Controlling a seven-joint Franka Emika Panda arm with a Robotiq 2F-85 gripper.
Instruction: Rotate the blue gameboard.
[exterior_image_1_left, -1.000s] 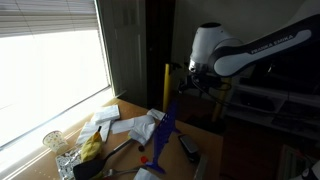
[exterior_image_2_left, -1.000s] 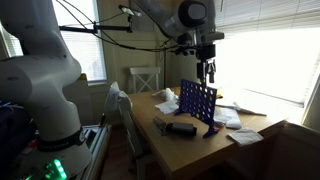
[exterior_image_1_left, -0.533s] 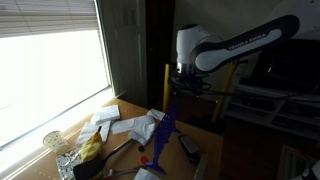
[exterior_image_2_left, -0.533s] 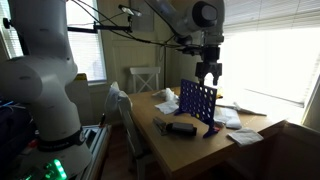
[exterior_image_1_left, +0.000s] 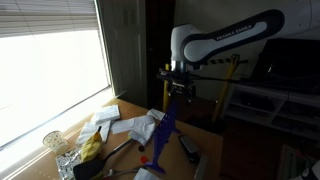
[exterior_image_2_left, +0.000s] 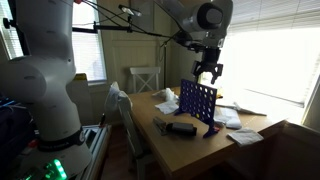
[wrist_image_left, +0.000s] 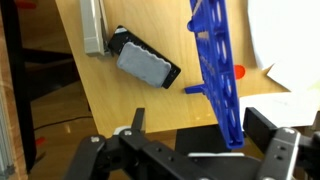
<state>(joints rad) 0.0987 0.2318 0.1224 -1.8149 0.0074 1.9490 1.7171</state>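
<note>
I need to grab the blue gameboard's top edge next, to rotate it, as it already stands upright on the tabletop.
The blue gameboard stands upright on the wooden table. It shows edge-on as a narrow blue strip in an exterior view (exterior_image_1_left: 168, 124) and as a grid of round holes in an exterior view (exterior_image_2_left: 198, 102). In the wrist view the gameboard (wrist_image_left: 214, 55) is seen from above, running down between my fingers. My gripper (wrist_image_left: 200, 135) is open and hovers just above the board's top edge, one finger on each side, touching nothing. The gripper also shows in both exterior views (exterior_image_1_left: 177, 93) (exterior_image_2_left: 208, 76).
A black remote-like device (wrist_image_left: 147, 62) and a grey block (wrist_image_left: 92, 25) lie on the table beside the board. A red disc (wrist_image_left: 238, 71) and white paper (wrist_image_left: 290, 40) lie on its other side. A yellow upright post (exterior_image_1_left: 166, 84), crumpled papers (exterior_image_1_left: 125, 125) and a patterned cup (exterior_image_1_left: 52, 140) are nearby.
The arm has swung toward the window side and the gripper has come over the top of the gameboard. The gameboard has not moved.
</note>
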